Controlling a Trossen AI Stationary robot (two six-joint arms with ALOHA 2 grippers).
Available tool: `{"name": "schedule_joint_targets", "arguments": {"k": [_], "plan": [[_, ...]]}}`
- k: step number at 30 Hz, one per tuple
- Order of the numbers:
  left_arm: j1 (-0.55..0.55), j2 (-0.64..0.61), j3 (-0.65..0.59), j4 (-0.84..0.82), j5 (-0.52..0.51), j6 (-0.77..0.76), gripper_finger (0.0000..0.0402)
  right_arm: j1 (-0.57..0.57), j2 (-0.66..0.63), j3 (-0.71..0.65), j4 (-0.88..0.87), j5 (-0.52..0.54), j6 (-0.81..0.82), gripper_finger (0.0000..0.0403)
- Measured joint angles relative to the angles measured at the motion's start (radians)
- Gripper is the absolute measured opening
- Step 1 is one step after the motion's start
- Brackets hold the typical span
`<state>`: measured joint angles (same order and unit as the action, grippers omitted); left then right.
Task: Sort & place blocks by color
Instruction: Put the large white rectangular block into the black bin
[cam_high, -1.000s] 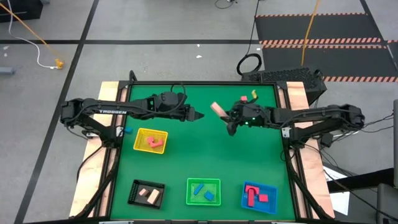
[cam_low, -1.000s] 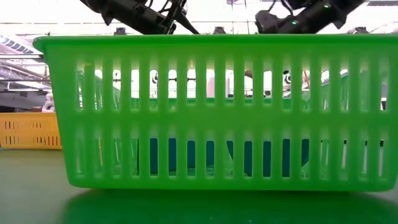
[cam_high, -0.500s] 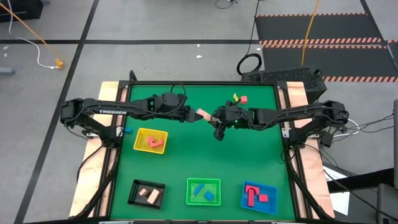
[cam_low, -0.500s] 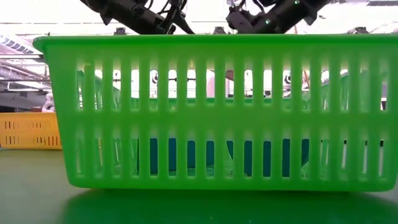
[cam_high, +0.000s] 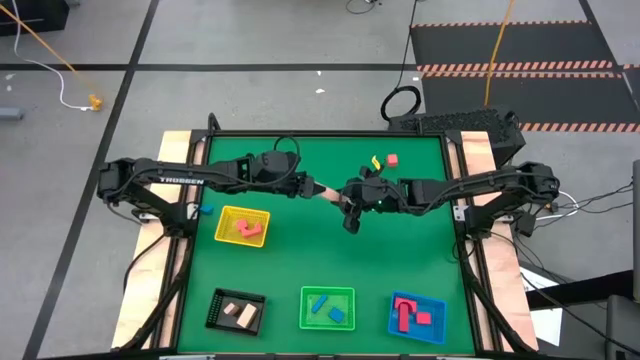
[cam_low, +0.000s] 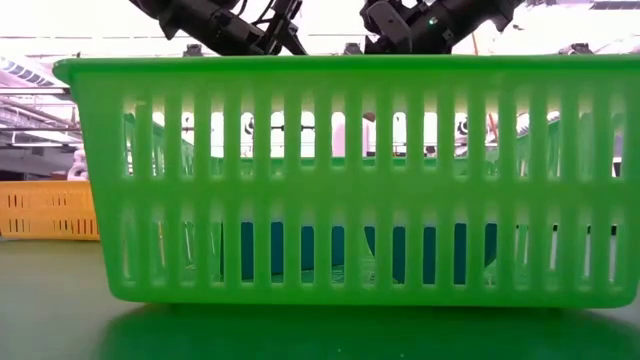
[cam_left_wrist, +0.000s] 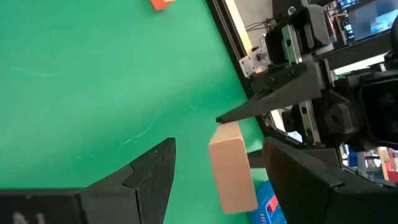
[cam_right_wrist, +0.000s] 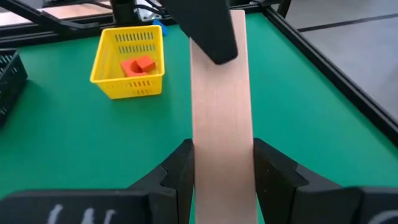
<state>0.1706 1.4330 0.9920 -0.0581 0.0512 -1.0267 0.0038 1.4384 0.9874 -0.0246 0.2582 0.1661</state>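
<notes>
My left gripper is to sort the wood bar into the black tray (cam_high: 236, 311) with the other wood blocks, so it needs to grab the bar by its loose end (cam_high: 322, 190).
A pale wood bar (cam_high: 329, 191) hangs in the air over the middle of the green table, between my two grippers. My right gripper (cam_high: 341, 193) is shut on it, as the right wrist view (cam_right_wrist: 222, 163) shows. My left gripper (cam_high: 319, 189) is open. Its two fingers stand on either side of the bar's free end (cam_left_wrist: 231, 163) with gaps showing, touching nothing that I can see. A red block (cam_high: 392, 159) and a yellow block (cam_high: 376, 161) lie on the far part of the table. My right gripper pinches the wood bar's two long sides (cam_right_wrist: 221, 146) between its two fingers, at the end nearest its wrist. The fingers come level from the table's right and lie along the bar. The bar is lifted clear and sticks out toward the left gripper.
A yellow tray (cam_high: 224, 216) with red and pink blocks stands at the left. A black tray (cam_high: 214, 308) with wood blocks, a green tray (cam_high: 304, 307) with blue blocks and a blue tray (cam_high: 441, 320) with red blocks line the near edge. The green tray's wall (cam_low: 330, 180) fills the low view.
My right gripper has carried the wood bar toward the table's left and a little nearer, up to my left gripper. The bar's free end now stands between the left gripper's open fingers. The bar stays lifted clear.
</notes>
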Motion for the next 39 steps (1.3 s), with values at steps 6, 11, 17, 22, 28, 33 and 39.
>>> {"name": "schedule_joint_targets", "arguments": {"k": [6, 11, 17, 22, 28, 33, 39], "plan": [[-0.006, 0.0, 0.0, -0.001, 0.0, 0.011, 0.0241, 0.001, 0.0, 0.0, -0.001, 0.001, -0.014, 0.0113], [-0.009, 0.0, 0.0, -0.004, 0.0, 0.021, 0.0238, 0.001, 0.0, 0.0, -0.001, 0.003, -0.021, 0.0113], [-0.009, 0.0, 0.0, -0.004, 0.0, 0.057, 0.0175, 0.001, 0.0, 0.0, -0.001, 0.003, -0.03, 0.0113], [-0.008, 0.0, 0.001, 0.01, 0.0, 0.062, 0.0093, 0.001, 0.0, -0.001, -0.002, 0.006, -0.039, 0.0115], [-0.008, 0.0, 0.001, 0.03, -0.002, 0.05, 0.0064, 0.001, 0.0, -0.001, -0.002, 0.034, -0.064, 0.012], [-0.008, 0.0, 0.001, 0.031, -0.001, 0.064, 0.0065, 0.001, 0.0, -0.001, -0.002, 0.028, -0.08, 0.0132], [-0.009, 0.0, 0.001, 0.025, 0.005, 0.085, 0.0065, 0.0, -0.016, -0.001, -0.01, 0.02, -0.069, 0.0166]]}}
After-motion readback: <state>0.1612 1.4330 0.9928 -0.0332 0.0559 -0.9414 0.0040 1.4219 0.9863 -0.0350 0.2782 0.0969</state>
